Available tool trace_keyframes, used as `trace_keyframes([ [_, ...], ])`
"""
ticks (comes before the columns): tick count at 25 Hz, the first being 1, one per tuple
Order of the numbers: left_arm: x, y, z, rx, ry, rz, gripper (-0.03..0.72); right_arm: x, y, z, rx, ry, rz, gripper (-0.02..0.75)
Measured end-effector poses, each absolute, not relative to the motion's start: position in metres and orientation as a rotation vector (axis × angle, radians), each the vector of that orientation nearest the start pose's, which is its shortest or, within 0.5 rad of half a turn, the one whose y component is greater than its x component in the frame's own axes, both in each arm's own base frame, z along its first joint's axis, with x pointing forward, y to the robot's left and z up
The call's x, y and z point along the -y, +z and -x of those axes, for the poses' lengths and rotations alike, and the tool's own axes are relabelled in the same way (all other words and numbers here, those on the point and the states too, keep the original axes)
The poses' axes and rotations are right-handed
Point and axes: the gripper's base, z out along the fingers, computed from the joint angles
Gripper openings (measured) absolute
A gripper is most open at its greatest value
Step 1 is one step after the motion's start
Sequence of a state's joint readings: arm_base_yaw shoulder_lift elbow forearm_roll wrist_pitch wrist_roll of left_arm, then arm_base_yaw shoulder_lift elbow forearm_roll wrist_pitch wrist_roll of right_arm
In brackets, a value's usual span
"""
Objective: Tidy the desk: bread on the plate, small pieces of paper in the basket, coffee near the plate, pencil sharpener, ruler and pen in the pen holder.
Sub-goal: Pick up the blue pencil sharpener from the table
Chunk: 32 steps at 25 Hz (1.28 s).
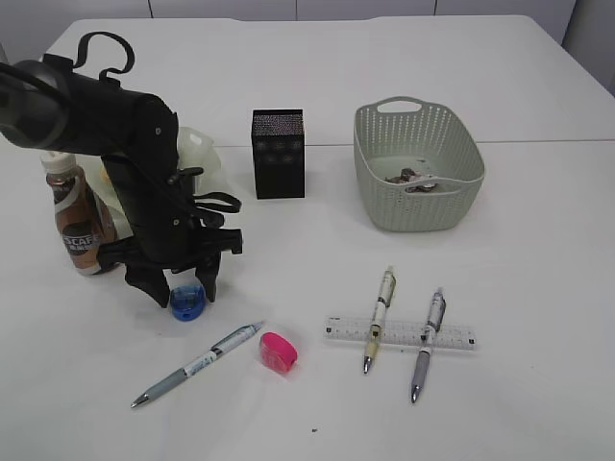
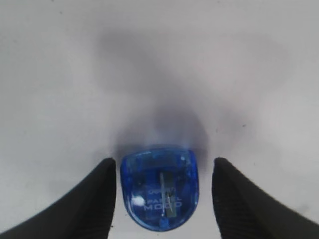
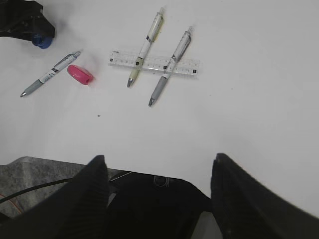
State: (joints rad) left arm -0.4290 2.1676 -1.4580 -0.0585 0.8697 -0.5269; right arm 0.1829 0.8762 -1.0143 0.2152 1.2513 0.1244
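My left gripper grips the blue pencil sharpener (image 1: 188, 303) by the sides of its body next, to put it into the pen holder (image 1: 279, 154).
A blue pencil sharpener (image 1: 188, 303) (image 2: 159, 191) lies on the desk (image 1: 500, 288). My left gripper (image 1: 186, 296) (image 2: 164, 162) is down around it and open; the left finger almost touches it, the right finger stands clear. A pink pencil sharpener (image 1: 279, 351), a grey pen (image 1: 197, 365), and two more pens (image 1: 378, 305) (image 1: 429, 329) lying across the ruler (image 1: 399, 332) sit in front. The pen holder (image 1: 279, 154) stands behind. The basket (image 1: 416, 165) holds the paper pieces (image 1: 413, 179). The coffee (image 1: 77, 216) stands by the plate (image 1: 200, 149). The bread is hidden behind the arm. My right gripper (image 3: 159, 157) hangs open over the near desk edge.
The left arm (image 1: 106, 115) covers most of the plate and the space beside the coffee. In the right wrist view the ruler (image 3: 154, 63), pink sharpener (image 3: 79, 74) and blue sharpener (image 3: 43, 42) lie far ahead. The desk's near edge (image 3: 149, 174) runs just under the right gripper.
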Motion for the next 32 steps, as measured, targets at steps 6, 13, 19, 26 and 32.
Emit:
trace_keyframes([
  [6,0.1761,0.1159,-0.3751,-3.083,-0.12,0.207,0.423,-0.0427,0.3662,-0.1295,-2.609,0.401,0.063,0.476],
  [13,0.1758,0.1159,-0.3744,-3.091,-0.114,0.207,0.423,-0.0427,0.3662,-0.1295,-2.609,0.401,0.063,0.476],
  [19,0.1756,0.1142,-0.374,-3.099,-0.108,0.208,0.423,-0.0427,0.3661,-0.1293,-2.611,0.4,0.063,0.476],
  [26,0.1753,0.1076,-0.3732,-3.121,-0.092,0.209,0.422,-0.0427,0.3661,-0.1293,-2.611,0.4,0.063,0.476],
  [32,0.1753,0.1076,-0.3732,-3.121,-0.092,0.209,0.341,-0.0427,0.3661,-0.1293,-2.611,0.4,0.063,0.476],
])
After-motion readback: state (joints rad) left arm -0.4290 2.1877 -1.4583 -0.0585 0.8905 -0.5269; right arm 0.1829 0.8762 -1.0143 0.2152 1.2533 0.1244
